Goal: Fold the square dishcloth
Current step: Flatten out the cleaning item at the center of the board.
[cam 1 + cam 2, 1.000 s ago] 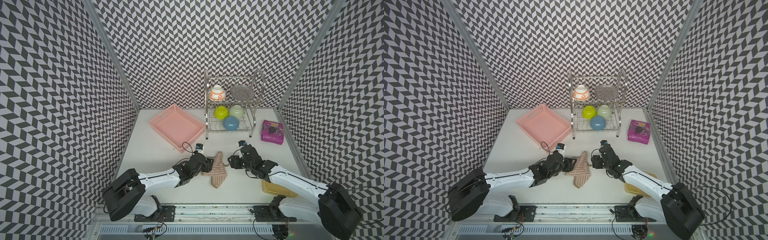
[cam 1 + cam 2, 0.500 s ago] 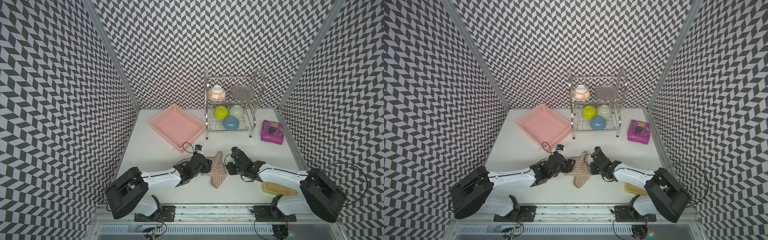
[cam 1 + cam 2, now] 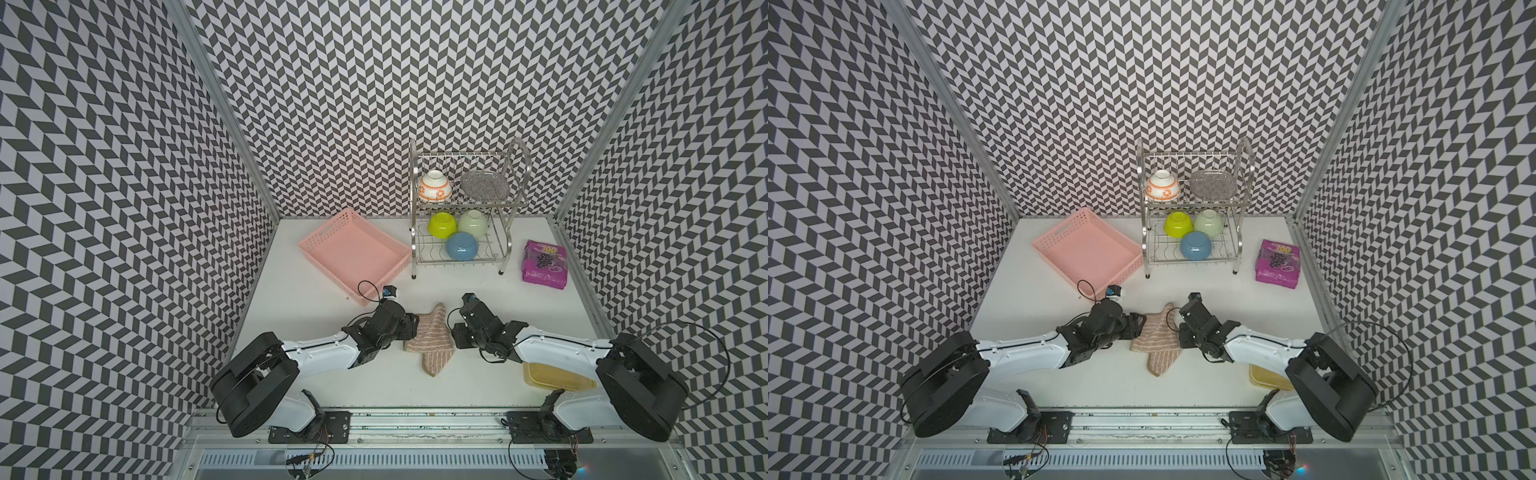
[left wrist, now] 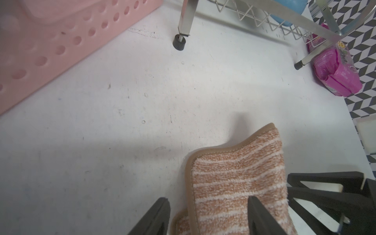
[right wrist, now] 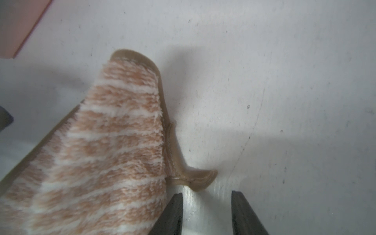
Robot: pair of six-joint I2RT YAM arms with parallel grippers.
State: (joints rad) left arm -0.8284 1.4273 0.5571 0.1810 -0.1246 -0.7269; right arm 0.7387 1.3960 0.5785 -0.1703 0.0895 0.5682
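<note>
The square dishcloth needs to be spread open for folding. My left gripper should next grip its tan edge away from the dishcloth's corner loop (image 5: pixel 201 179).
The square dishcloth (image 3: pixel 430 347) (image 3: pixel 1158 345), pink-brown and cream striped with tan edging, lies crumpled and peaked on the white table between my two arms. My left gripper (image 3: pixel 413 332) (image 4: pixel 208 198) is open at the cloth's left side, and the cloth's tan edge (image 4: pixel 192 183) runs between its jaws. My right gripper (image 3: pixel 455 334) (image 5: pixel 206 193) is open at the cloth's right side, low over the table. Only bare table shows between its jaws. The small corner loop (image 5: pixel 201 179) lies just beyond its fingertips, and the cloth (image 5: pixel 101 152) lies beside one finger.
A pink basket (image 3: pixel 353 257) sits behind the left arm. To its right a metal dish rack (image 3: pixel 505 232) holds several bowls. A purple packet (image 3: pixel 544 264) lies at the right wall. A yellow container (image 3: pixel 552 376) sits under the right arm.
My right gripper has come down and in toward the cloth's right edge, and its jaws stand narrower. The left gripper has drawn back a little to the left, and the cloth has hardly moved.
</note>
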